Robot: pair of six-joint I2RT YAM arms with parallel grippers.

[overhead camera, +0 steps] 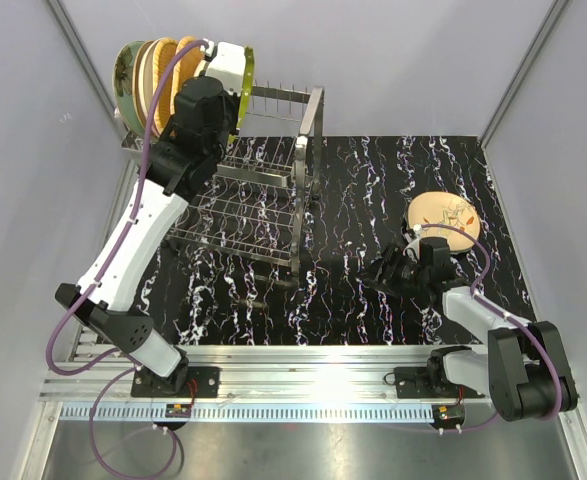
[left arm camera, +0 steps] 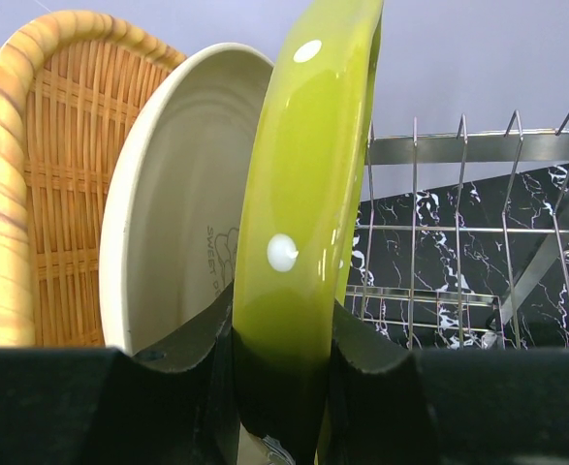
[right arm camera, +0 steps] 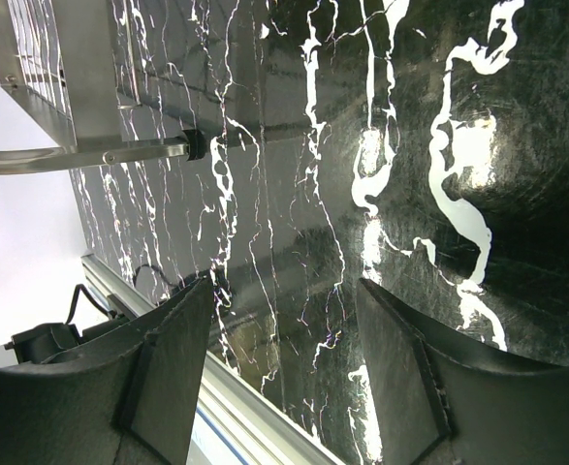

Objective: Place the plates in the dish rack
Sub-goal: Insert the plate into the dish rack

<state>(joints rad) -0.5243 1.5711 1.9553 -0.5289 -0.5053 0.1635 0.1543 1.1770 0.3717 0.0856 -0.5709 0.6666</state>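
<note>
My left gripper is holding the lime dotted plate on edge close beside the cream plate. It needs to let go now, and the lime plate would end up in the rack (overhead camera: 263, 200).
My left gripper (left arm camera: 282, 310) is shut on the upper rim of a lime dotted plate (left arm camera: 303, 194), held upright on edge at the right end of the row of plates, near the middle of the dish rack (overhead camera: 263, 200). Just left of it a cream plate (left arm camera: 177, 213) and an orange wicker plate (left arm camera: 42, 184) stand upright. From above, the lime rim (overhead camera: 245, 88) shows beside the row of standing plates (overhead camera: 158, 70). Its bottom edge is hidden by my fingers. A beige floral plate (overhead camera: 443, 215) lies flat on the table at the right. My right gripper (overhead camera: 381, 272) hovers low beside it, open and empty.
Bare upright prongs (left arm camera: 458, 194) run along the rack to the right of the lime plate. The rack's steel end frame (overhead camera: 308, 180) stands between the two arms. The black marbled tabletop (right arm camera: 410, 145) lies under my right gripper (right arm camera: 284, 286), with the metal front rail (overhead camera: 303, 385) close behind.
</note>
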